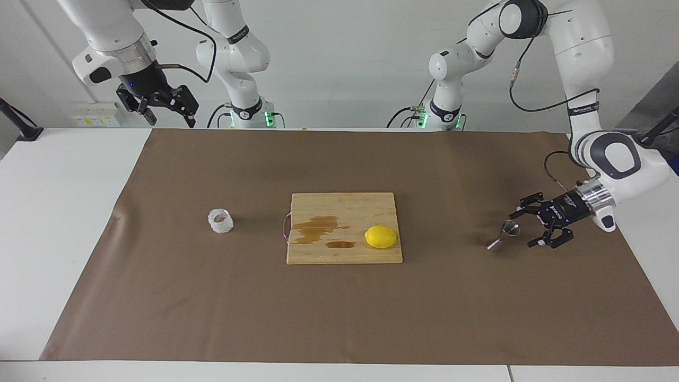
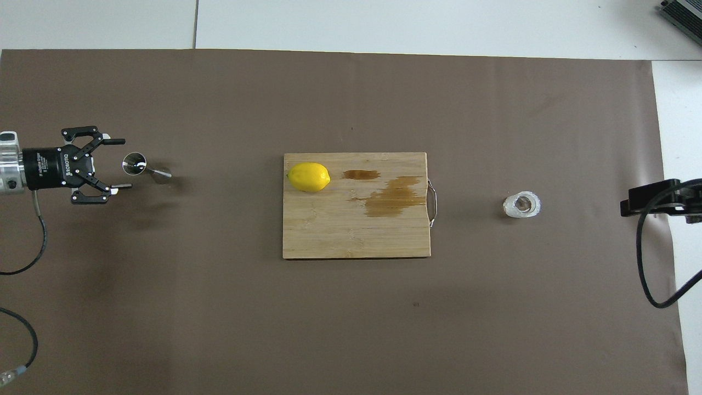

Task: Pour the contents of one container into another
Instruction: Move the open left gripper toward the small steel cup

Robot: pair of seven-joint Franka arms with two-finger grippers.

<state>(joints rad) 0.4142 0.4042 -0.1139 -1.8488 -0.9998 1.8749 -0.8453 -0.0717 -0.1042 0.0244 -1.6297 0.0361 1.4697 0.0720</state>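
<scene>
The steel jigger [image 2: 143, 168] stands just beyond my open fingers, so my left gripper should move forward to it before closing.
The steel jigger [image 1: 505, 234] [image 2: 143, 168] stands upright on the brown mat toward the left arm's end of the table. My left gripper [image 1: 523, 229] [image 2: 119, 164] is open, held low and sideways beside the jigger. Its fingertips [image 2: 117, 141] point at the jigger and reach about level with its top cone, without touching it. The knobbly clear glass cup [image 1: 220, 220] [image 2: 521, 204] stands on the mat toward the right arm's end. My right gripper [image 1: 171, 118] is open and waits high over the table's edge by its base, well away from the cup.
A wooden cutting board [image 1: 329, 252] [image 2: 329, 236] lies in the middle of the mat, between cup and jigger. On it are a lemon [image 1: 381, 236] [image 2: 309, 176] and dark wet stains [image 2: 392, 197]. A black cable [image 2: 650, 263] hangs at the right arm's end.
</scene>
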